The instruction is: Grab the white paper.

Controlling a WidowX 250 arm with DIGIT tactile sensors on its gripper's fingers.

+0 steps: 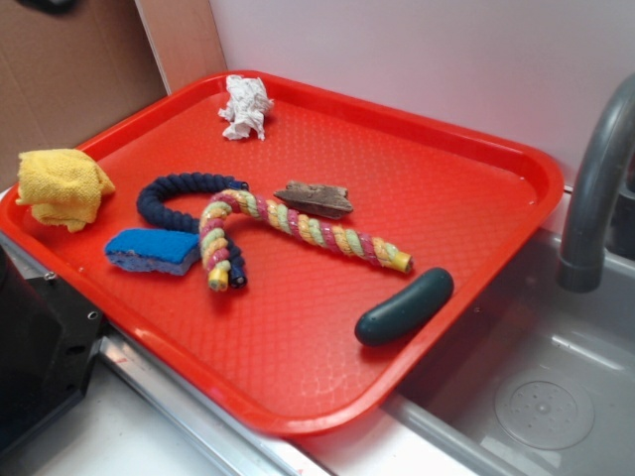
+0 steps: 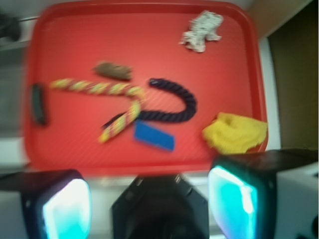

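I should next grab the crumpled wad by its bunched middle (image 1: 246, 104) to pick the white paper off the red tray (image 1: 417, 178).
The white paper (image 1: 245, 106) is a small crumpled wad lying at the far corner of the red tray (image 1: 417, 178). In the wrist view the white paper (image 2: 202, 31) sits at the tray's (image 2: 75, 30) top right. My gripper (image 2: 149, 199) hovers high above the tray's near edge, far from the paper, its two cyan-lit fingers (image 2: 67, 209) spread wide with nothing between them. The exterior view does not show the gripper.
On the tray lie a folded yellow cloth (image 1: 62, 185), a blue sponge (image 1: 151, 249), a dark blue rope (image 1: 184, 193), a multicoloured rope (image 1: 298, 233), a brown piece (image 1: 315, 198) and a dark green oblong (image 1: 404, 306). A grey faucet (image 1: 595, 188) and sink (image 1: 541, 397) stand to the right.
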